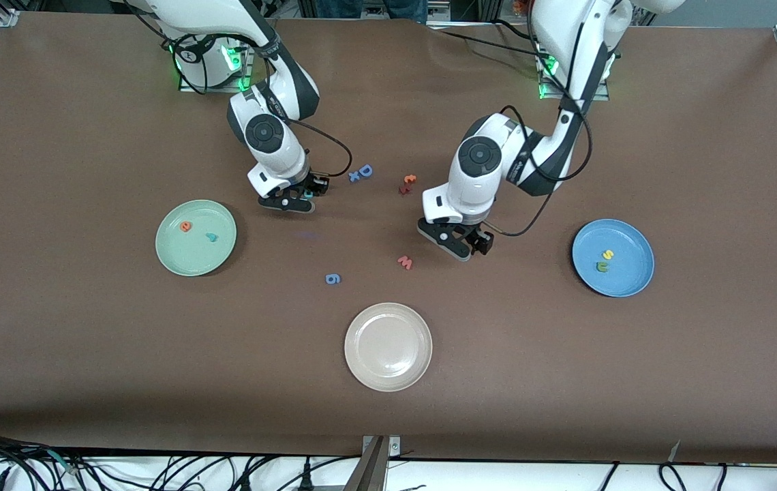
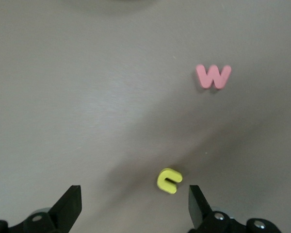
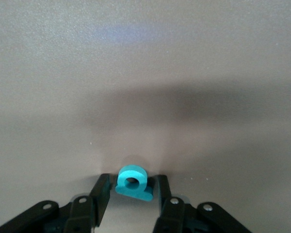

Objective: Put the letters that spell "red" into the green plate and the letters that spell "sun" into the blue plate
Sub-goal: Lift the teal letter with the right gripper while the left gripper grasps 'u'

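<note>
My left gripper grabs the yellow "u" by its curved bottom and the ends of its arms next, to add "sun"'s last letter to the blue plate.
The teal "d" sits between the fingers of my right gripper, which is shut on it low at the table, beside the green plate. That plate holds an orange "e" and a teal "r". My left gripper hangs open some way above the table, and a yellow "u" lies flat below its fingers, untouched. In the front view this gripper hides the "u". The blue plate holds a yellow "s" and a green "n".
A salmon "w" lies close to the left gripper. A blue "D" with a small blue cross, an orange and dark-red letter pair and a blue "9" lie mid-table. A beige-white plate is nearest the front camera.
</note>
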Robot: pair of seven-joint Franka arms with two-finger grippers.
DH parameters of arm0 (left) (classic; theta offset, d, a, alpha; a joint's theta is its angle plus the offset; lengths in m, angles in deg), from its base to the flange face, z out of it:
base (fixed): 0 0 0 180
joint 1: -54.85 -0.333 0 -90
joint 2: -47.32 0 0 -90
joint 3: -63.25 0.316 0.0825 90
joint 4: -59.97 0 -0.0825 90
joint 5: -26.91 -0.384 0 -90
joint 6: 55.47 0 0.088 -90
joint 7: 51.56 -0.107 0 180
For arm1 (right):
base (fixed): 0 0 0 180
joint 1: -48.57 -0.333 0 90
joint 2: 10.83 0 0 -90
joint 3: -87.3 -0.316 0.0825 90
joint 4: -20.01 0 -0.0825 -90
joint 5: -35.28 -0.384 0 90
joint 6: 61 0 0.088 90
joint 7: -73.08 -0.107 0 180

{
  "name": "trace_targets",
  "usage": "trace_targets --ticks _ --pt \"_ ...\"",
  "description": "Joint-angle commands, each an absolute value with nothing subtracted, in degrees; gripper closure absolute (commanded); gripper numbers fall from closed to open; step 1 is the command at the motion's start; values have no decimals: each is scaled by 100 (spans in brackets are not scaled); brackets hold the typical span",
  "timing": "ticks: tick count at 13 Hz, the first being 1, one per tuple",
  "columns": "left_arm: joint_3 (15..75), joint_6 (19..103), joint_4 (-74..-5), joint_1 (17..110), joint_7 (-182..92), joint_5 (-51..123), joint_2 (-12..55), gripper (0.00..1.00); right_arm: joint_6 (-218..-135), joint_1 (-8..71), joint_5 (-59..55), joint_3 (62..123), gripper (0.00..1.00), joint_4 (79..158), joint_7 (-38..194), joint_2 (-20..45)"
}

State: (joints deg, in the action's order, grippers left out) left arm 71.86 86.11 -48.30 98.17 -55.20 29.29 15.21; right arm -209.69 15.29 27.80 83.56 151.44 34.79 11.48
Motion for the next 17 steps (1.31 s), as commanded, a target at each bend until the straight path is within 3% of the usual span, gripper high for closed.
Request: trace_targets --ticks 1,2,6,14,15,17 --pt "7178 8753 -4699 9915 -5648 2805 1207 0 -21234 1499 2737 8353 53 15202 3423 1229" --pt "7161 8753 -4734 9915 -5639 2805 1234 0 -21234 1499 2737 8353 56 15202 3432 1229" --pt "7081 8753 -4778 9959 -5718 2761 1208 1 -21226 1499 2737 8353 80 15202 3449 1220" --pt "7081 9385 -5235 9985 -5903 2761 1128 7 -20708 1508 2746 8659 84 15088 3992 834" --pt "7081 9394 -5236 9985 -5903 2761 1120 12 -20568 1508 2746 8765 85 15070 4186 764" --pt "7081 9395 -5236 9985 -5929 2761 1128 42 -20191 1508 2746 9028 85 14922 4599 649"
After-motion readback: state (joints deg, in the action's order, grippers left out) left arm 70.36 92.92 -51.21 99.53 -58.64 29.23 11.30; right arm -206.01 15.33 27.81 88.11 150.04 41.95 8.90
